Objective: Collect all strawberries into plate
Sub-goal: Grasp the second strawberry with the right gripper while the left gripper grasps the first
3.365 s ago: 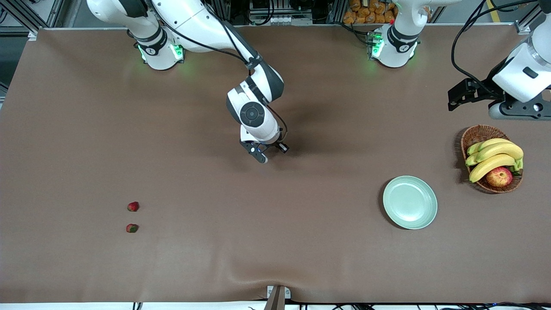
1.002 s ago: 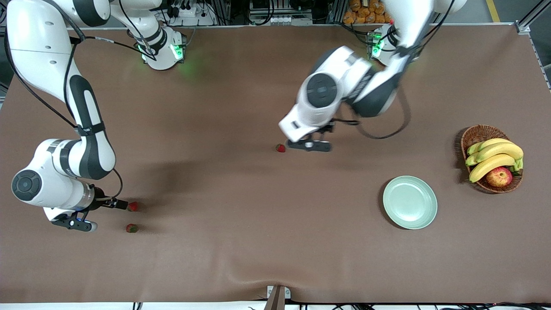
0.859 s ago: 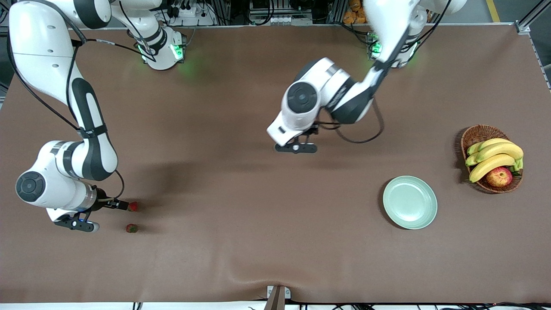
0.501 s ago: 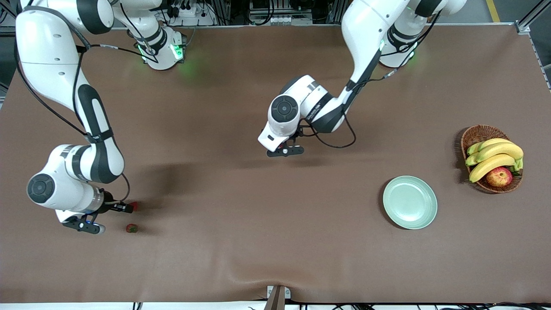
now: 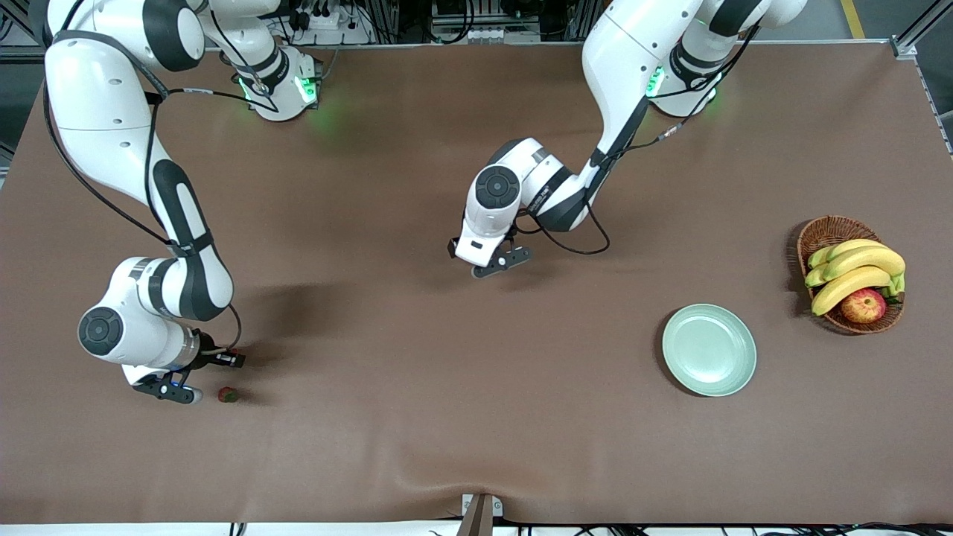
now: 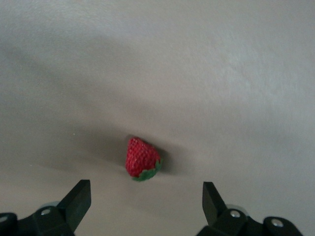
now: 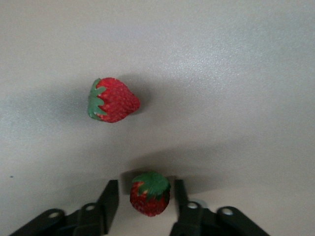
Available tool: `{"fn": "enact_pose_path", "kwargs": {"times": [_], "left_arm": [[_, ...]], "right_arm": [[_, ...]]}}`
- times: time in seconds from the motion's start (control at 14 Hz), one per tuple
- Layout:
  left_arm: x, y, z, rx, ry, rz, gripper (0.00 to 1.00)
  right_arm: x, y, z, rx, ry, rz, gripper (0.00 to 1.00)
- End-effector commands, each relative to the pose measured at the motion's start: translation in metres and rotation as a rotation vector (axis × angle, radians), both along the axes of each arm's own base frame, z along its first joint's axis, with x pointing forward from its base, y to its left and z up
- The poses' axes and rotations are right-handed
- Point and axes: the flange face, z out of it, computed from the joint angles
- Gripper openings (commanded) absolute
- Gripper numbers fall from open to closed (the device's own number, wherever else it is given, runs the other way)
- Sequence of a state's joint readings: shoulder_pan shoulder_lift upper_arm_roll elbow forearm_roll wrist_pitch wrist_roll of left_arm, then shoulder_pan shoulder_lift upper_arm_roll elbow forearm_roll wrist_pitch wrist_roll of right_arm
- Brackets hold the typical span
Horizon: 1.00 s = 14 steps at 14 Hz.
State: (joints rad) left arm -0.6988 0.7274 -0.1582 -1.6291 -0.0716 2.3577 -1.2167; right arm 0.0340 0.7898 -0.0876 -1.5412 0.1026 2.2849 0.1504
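Observation:
I should not close my left gripper yet, because the strawberry is beyond its open fingers. I need to lower it about 2 cm and move it about 2 cm toward the strawberry first, then close on the strawberry.
Three strawberries lie on the brown table. One strawberry shows at the right arm's end, beside my right gripper. A second one there is hidden under the right wrist. In the right wrist view the right gripper is open, with one strawberry between its fingers, untouched, and the other strawberry past the fingertips. My left gripper hangs over the table's middle and hides the third berry. In the left wrist view the left gripper is wide open, with that strawberry just ahead. The mint-green plate is empty.
A brown wicker basket with bananas and an apple stands at the left arm's end, beside the plate. The right arm's links reach along the table's end toward its gripper.
The right gripper slid toward the two berries and now covers the farther one. The left gripper swung in from its end and settled over the middle berry, hiding it.

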Motion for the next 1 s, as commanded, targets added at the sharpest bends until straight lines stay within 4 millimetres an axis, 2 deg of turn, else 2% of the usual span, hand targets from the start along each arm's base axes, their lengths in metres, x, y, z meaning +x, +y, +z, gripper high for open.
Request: {"fn": "enact_pose_path", "kwargs": {"times": [0.0,0.21,0.36,0.5,0.64,0.72,0.79,0.93], "left_arm": [[-0.006,0.004,-0.015,0.001,-0.013,0.08,1.0],[-0.018,0.011,-0.031,-0.017,-0.037,0.129,1.0],[-0.016,0.013,-0.03,-0.018,-0.042,0.128,1.0],[-0.013,0.015,-0.029,-0.015,-0.049,0.125,1.0],[-0.011,0.015,-0.026,-0.018,-0.053,0.126,1.0],[-0.011,0.015,-0.025,-0.019,-0.052,0.124,0.97],[-0.01,0.016,-0.023,-0.019,-0.056,0.117,0.76],[-0.017,0.014,-0.026,0.007,-0.043,0.091,0.15]], "right_arm": [[0.001,0.003,0.003,0.009,-0.007,-0.012,0.0],[0.004,0.004,0.012,0.01,-0.017,-0.013,0.0],[0.007,0.009,0.032,0.016,-0.008,-0.047,0.0],[0.01,0.033,0.048,0.019,0.042,-0.08,0.0],[0.007,0.045,0.06,0.021,0.081,-0.107,0.0],[0.005,0.052,0.072,0.024,0.093,-0.126,0.0],[0.001,0.063,0.079,0.023,0.119,-0.145,0.0],[-0.004,0.085,0.09,0.018,0.147,-0.178,0.0]]}}
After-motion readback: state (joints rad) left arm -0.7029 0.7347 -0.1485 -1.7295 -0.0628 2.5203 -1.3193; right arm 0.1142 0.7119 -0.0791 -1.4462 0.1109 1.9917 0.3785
